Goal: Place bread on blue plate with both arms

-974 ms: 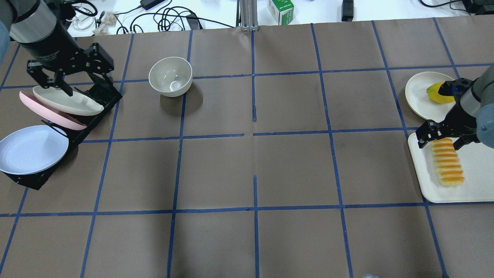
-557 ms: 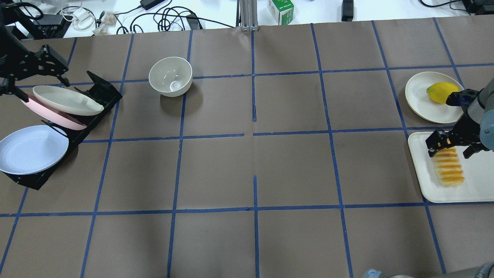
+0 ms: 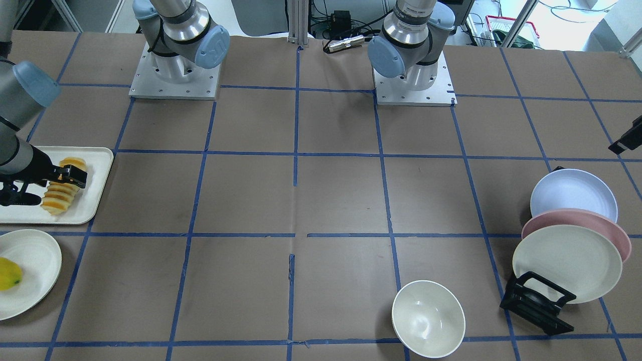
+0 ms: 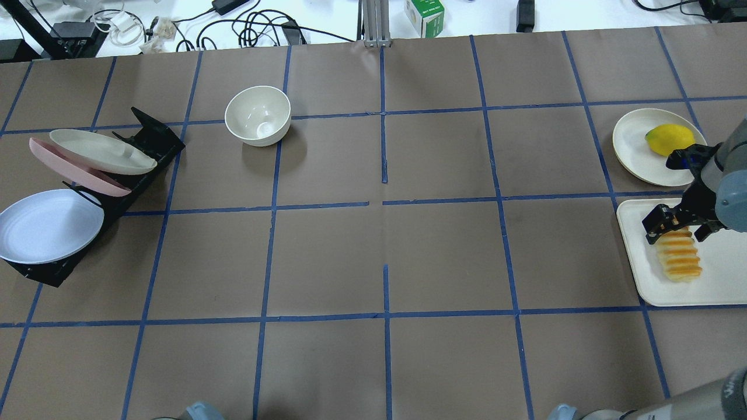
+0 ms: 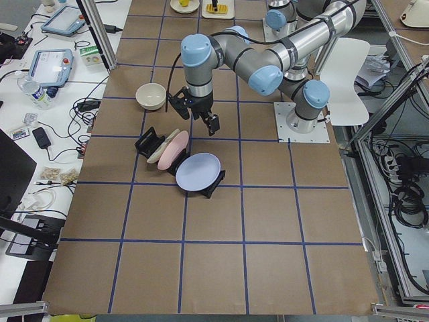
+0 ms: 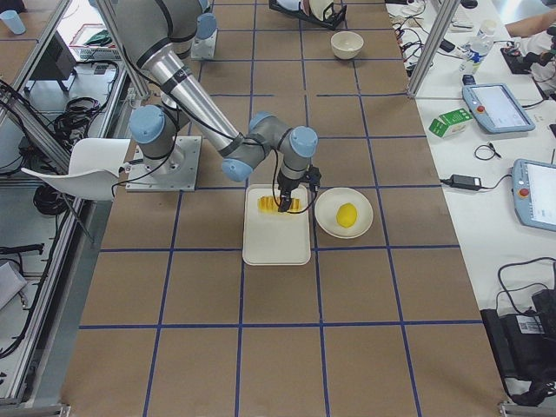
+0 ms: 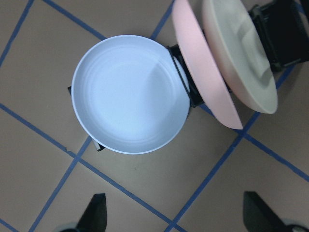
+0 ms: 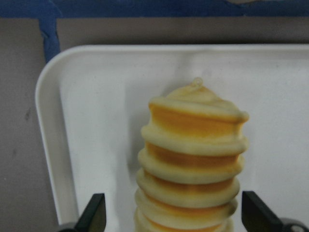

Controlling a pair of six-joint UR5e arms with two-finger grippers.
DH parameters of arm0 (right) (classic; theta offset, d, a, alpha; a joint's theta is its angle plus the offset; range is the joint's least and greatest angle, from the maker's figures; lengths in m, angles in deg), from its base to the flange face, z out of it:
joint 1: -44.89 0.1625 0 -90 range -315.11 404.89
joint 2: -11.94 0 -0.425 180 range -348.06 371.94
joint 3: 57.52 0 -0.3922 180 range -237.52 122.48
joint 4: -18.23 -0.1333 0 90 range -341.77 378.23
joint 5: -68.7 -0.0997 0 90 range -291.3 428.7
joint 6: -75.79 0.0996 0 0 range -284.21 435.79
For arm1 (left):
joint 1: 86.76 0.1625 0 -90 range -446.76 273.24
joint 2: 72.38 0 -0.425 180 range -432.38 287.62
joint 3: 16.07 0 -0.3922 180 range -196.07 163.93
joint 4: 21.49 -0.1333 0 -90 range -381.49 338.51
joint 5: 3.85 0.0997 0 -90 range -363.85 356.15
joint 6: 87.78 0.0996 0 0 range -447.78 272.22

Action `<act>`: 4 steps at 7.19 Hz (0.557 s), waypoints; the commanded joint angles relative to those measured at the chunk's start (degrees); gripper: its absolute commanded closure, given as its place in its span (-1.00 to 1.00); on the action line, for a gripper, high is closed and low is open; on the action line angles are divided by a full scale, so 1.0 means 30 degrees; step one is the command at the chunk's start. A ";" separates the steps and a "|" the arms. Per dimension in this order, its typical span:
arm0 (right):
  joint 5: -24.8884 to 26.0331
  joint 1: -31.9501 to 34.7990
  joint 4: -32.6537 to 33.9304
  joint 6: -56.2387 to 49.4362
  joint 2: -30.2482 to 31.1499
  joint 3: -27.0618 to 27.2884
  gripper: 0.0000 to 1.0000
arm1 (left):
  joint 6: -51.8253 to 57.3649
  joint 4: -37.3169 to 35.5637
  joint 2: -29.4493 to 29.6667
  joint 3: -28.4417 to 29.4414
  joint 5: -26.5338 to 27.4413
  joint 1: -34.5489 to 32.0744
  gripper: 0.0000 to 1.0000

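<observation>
My right gripper grips the long, ridged bread around its middle (image 3: 65,186) (image 8: 186,210) next, to keep both ends balanced.
The bread (image 4: 680,261) lies crosswise on a white tray (image 4: 721,280) at the table's right. It also shows in the right wrist view (image 8: 193,159) and the front view (image 3: 59,194). My right gripper (image 4: 677,226) is open, with a finger on each side of the loaf's far end (image 8: 175,215). The blue plate (image 4: 46,224) leans in the front slot of a black rack (image 4: 146,140) at the left, also seen from the front (image 3: 572,193). My left gripper (image 7: 176,217) is open and empty, high above the blue plate (image 7: 128,94). It is out of the overhead view.
A pink plate (image 4: 76,169) and a cream plate (image 4: 99,153) stand in the rack behind the blue one. A cream bowl (image 4: 258,115) sits at back left of centre. A cream plate (image 4: 633,146) with a yellow fruit (image 4: 669,139) is behind the tray.
My left gripper has moved away from the cream plate and out of the overhead view to the left. My right gripper has shifted a little nearer along the bread.
</observation>
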 commanded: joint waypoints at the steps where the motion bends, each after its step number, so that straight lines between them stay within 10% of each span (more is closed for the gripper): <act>1: 0.0100 -0.0013 0.0201 -0.0217 -0.0500 -0.0008 -0.43 | 0.0670 -0.2717 0.1552 -0.1150 0.0003 0.1825 -0.87; 2: 0.1087 -0.0013 0.0259 -0.0362 -0.0532 -0.0066 0.62 | 0.0642 -0.5324 0.2578 -0.2116 -0.0026 0.1884 -0.86; 4: 0.1391 -0.0013 0.0143 -0.0452 -0.0269 -0.0067 1.00 | 0.0671 -0.7688 0.4427 -0.2682 -0.0085 0.1885 -0.72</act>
